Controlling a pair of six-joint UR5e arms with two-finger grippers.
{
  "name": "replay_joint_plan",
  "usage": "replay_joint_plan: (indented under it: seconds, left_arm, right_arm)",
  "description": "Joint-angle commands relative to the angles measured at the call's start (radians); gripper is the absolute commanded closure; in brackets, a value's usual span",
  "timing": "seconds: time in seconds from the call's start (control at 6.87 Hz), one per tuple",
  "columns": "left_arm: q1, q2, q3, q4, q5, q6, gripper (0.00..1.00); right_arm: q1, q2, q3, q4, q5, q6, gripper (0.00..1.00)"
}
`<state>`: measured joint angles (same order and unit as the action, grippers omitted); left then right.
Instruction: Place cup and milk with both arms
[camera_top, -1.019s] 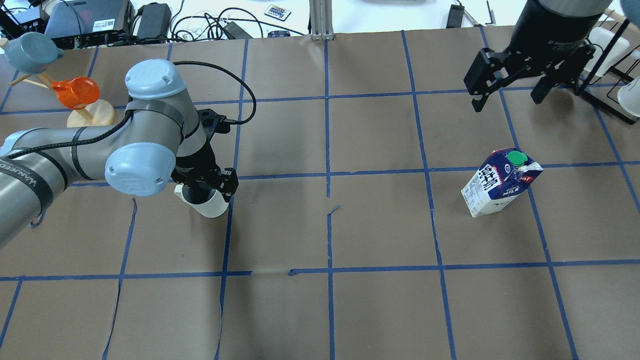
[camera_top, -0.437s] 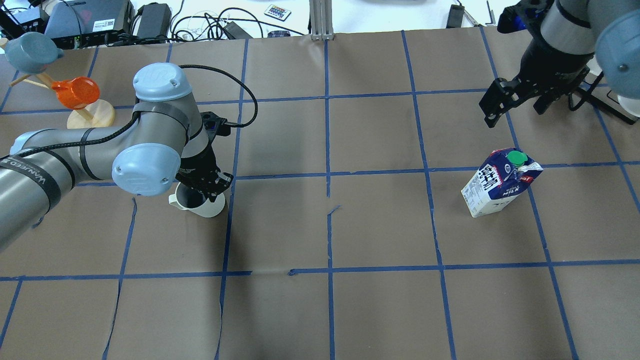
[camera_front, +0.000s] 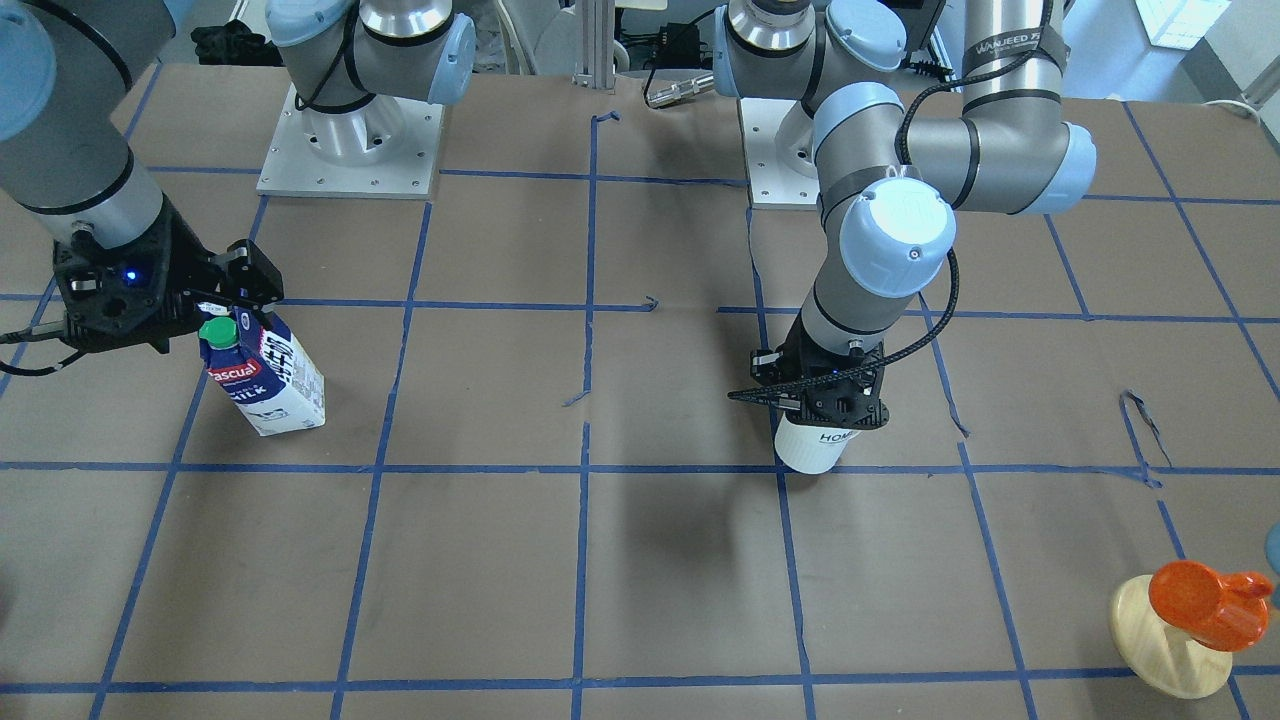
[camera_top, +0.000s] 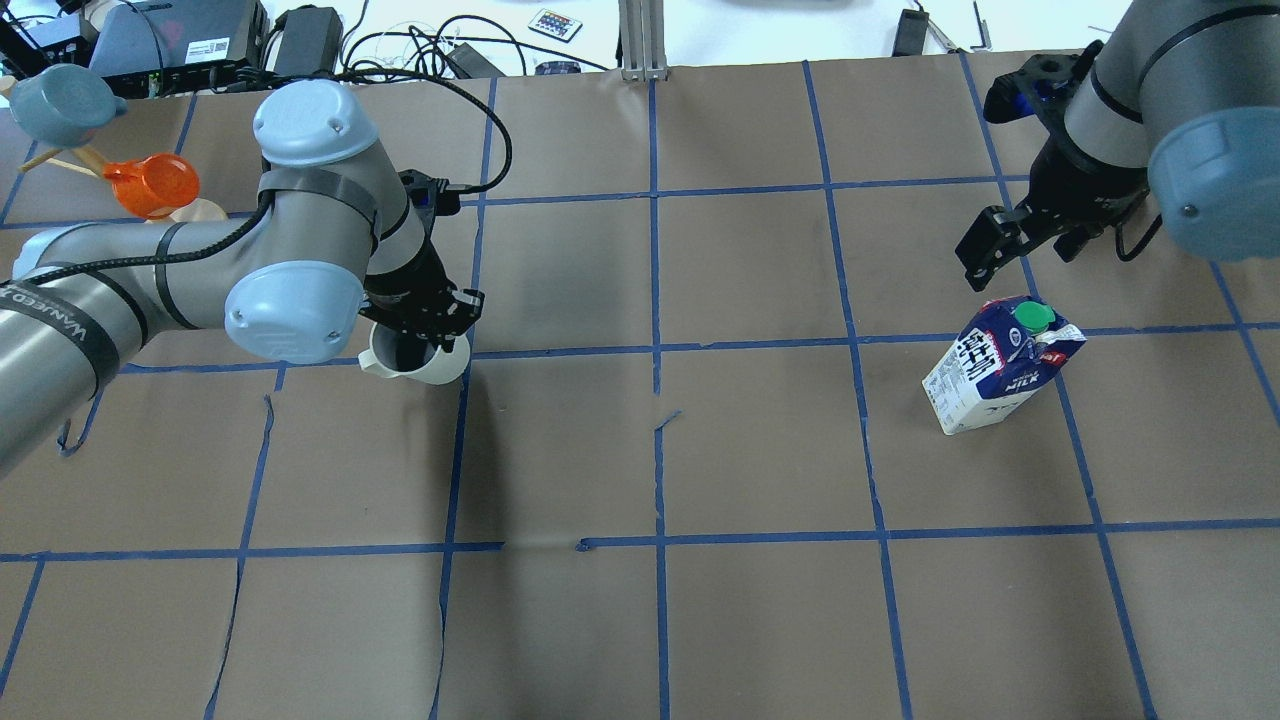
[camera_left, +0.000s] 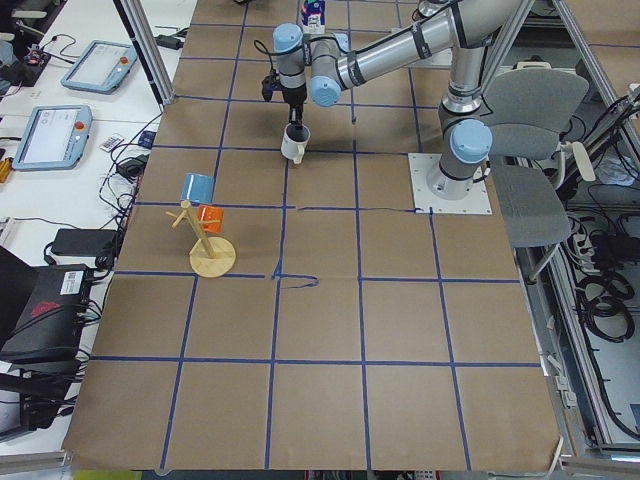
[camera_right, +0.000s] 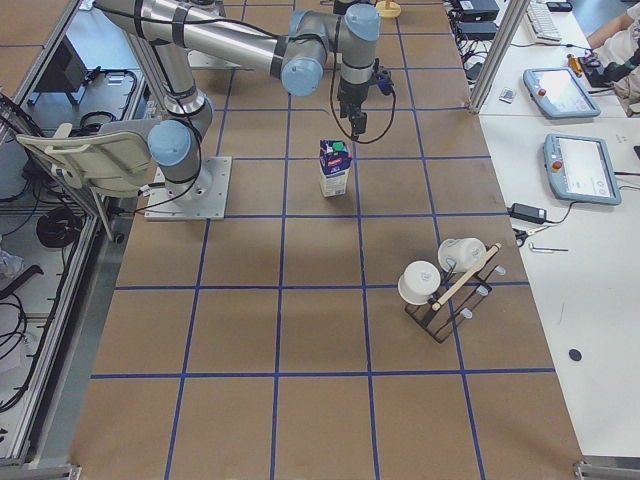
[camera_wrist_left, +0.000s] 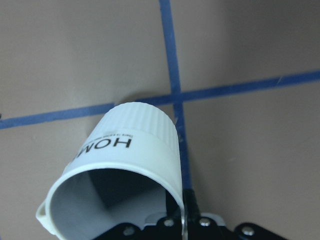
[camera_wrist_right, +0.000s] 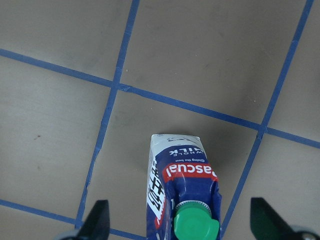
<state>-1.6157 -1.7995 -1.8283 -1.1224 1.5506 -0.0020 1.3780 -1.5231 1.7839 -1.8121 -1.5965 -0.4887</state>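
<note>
I will next grab the blue and white carton by its green-capped top (camera_front: 220, 332) with my right gripper. Then it can place the milk with the cup (camera_front: 811, 446).
The white "HOME" cup (camera_top: 432, 368) hangs tilted from my left gripper (camera_top: 428, 322), which is shut on its rim, one finger inside. It seems to be just above the brown paper. It also shows in the front view (camera_front: 815, 446) under the left gripper (camera_front: 825, 398), and in the left wrist view (camera_wrist_left: 127, 150). The milk carton (camera_top: 1000, 370) stands upright at the right, green cap on top. My right gripper (camera_top: 1018, 245) is open, above and just behind it. In the right wrist view the carton (camera_wrist_right: 181, 175) sits between the open fingertips (camera_wrist_right: 98, 216), untouched.
A wooden stand with an orange cup (camera_top: 150, 185) and a blue cup (camera_top: 55, 100) is at the far left. A black rack with white cups (camera_right: 445, 280) stands at the right end. Cables and boxes (camera_top: 200, 35) lie beyond the far edge.
My left arm has carried the cup away from the robot and slightly right. My right gripper has come down and nearer, from the far right corner to just over the milk.
</note>
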Motion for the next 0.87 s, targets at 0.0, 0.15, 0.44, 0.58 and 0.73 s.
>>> replay_joint_plan:
  seconds: [0.0,0.15,0.44,0.58,0.73]
  left_arm:
    - [-0.152,-0.047,0.143,-0.077,-0.041,-0.190,1.00]
    - [-0.271,-0.070,0.152,-0.083,-0.041,-0.267,1.00]
    - [-0.457,-0.083,0.149,-0.137,-0.063,-0.299,1.00]
    - [-0.513,-0.086,0.135,-0.179,-0.058,-0.299,1.00]
    - [-0.513,-0.089,0.089,-0.180,-0.055,-0.297,1.00]
  right_arm:
    - [-0.002,0.014,0.044,-0.048,-0.026,-0.002,0.00]
    - [-0.002,0.020,0.057,-0.052,-0.034,-0.002,0.00]
    - [-0.002,0.023,0.087,-0.049,-0.036,-0.002,0.00]
    - [-0.002,0.023,0.104,-0.050,-0.036,-0.002,0.00]
    - [-0.004,0.023,0.104,-0.049,-0.036,0.001,0.00]
